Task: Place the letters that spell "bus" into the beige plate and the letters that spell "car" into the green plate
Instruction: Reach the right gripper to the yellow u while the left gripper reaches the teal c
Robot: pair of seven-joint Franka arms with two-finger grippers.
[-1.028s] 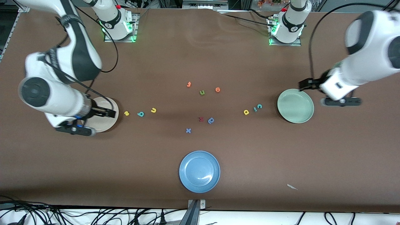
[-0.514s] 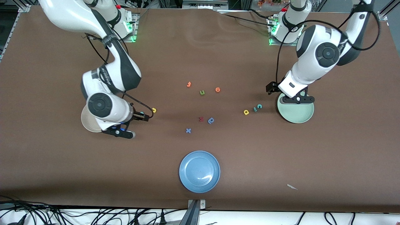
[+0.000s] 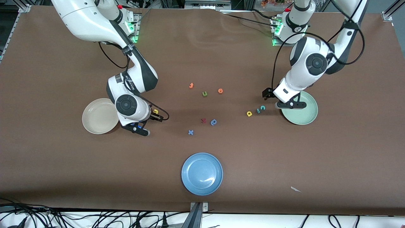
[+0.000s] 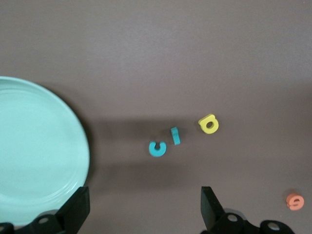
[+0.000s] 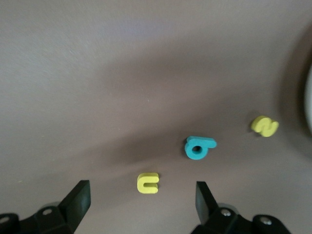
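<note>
I need to lower my right gripper before I close it on the yellow "u", because its fingers are still short of it in the right wrist view.
The yellow "u" [image 3: 155, 111] [image 5: 147, 183] lies beside the beige plate [image 3: 98, 122]. The teal "b" [image 5: 199, 146] and yellow "s" [image 5: 264, 126] show only in the right wrist view; the right arm hides them in the front view. My right gripper [image 3: 157, 117] [image 5: 141, 202] hangs open over the "u", holding nothing. The teal "c" [image 3: 262, 107] [image 4: 157, 148], teal "r" [image 3: 258, 110] [image 4: 175, 136] and yellow "a" [image 3: 249, 113] [image 4: 209, 124] lie beside the green plate [image 3: 303, 114] [image 4: 34, 151]. My left gripper [image 3: 268, 94] [image 4: 144, 209] is open over the bare table between that plate and the "c".
A blue plate [image 3: 202, 173] sits near the front edge. Mid-table lie two orange letters [image 3: 191, 85] [image 3: 220, 91], an olive "u" [image 3: 204, 93], a red letter [image 3: 203, 120], a blue "p" [image 3: 214, 122] and a blue "x" [image 3: 190, 132].
Both arms have swung in toward the table's middle. The right gripper went from over the beige plate to over the yellow "u"; the left crossed the green plate toward the "c".
</note>
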